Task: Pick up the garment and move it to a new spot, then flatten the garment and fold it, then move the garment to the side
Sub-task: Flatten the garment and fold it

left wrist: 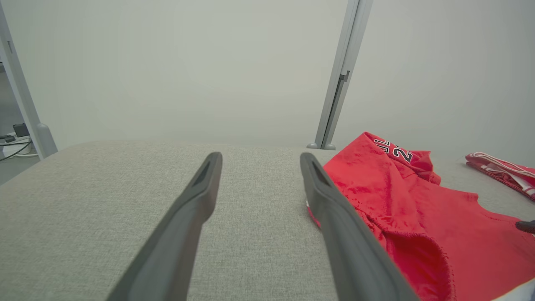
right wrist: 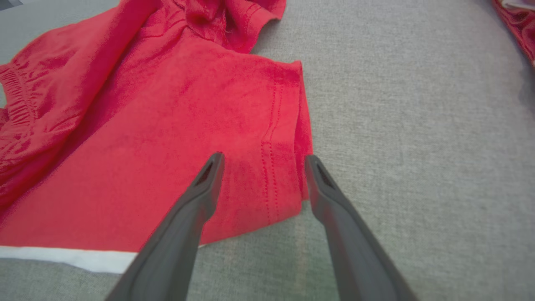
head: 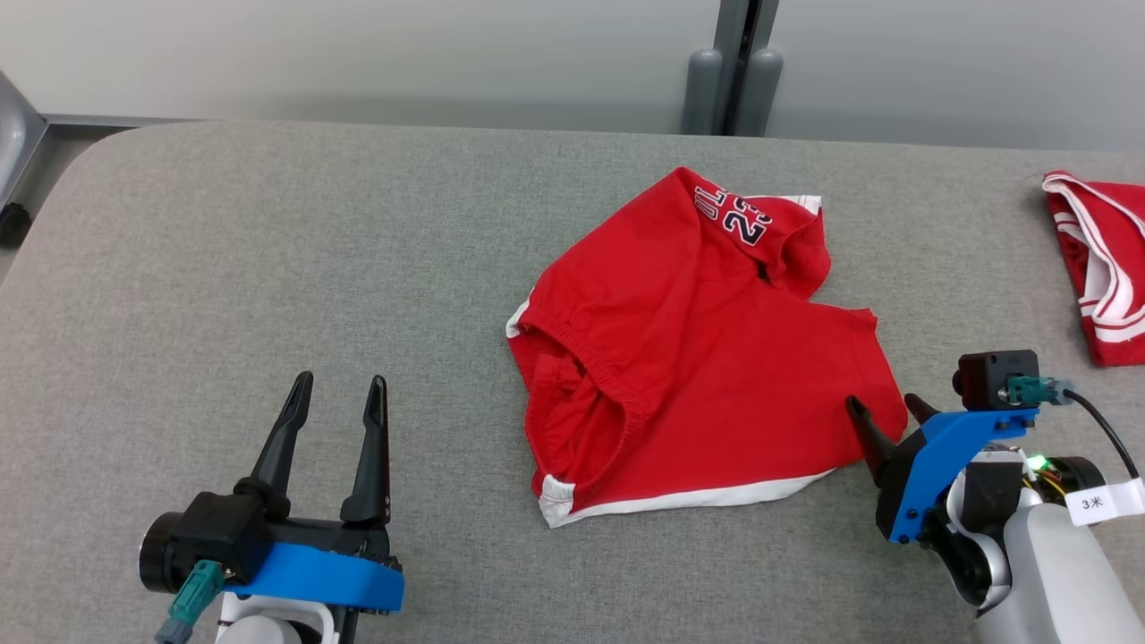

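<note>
My right gripper is to grab the hem corner [head: 893, 419] next, because the shorts [head: 730, 376] are lying there slack.
A pair of red shorts with white trim and a number print, the garment [head: 689, 358], lies crumpled in the middle of the grey table [head: 268, 268]. My right gripper [head: 886, 407] is open at the garment's right hem corner, its fingertips straddling the hem [right wrist: 271, 175] with one over the cloth and one at its edge. My left gripper [head: 340, 394] is open over bare table, well left of the garment [left wrist: 409, 200], with nothing between its fingers [left wrist: 188, 209].
Another red and white garment [head: 1100, 268] lies at the table's far right edge. A pale wall with a grey post [head: 733, 80] stands behind the table. The table's rounded left corner drops off toward the floor.
</note>
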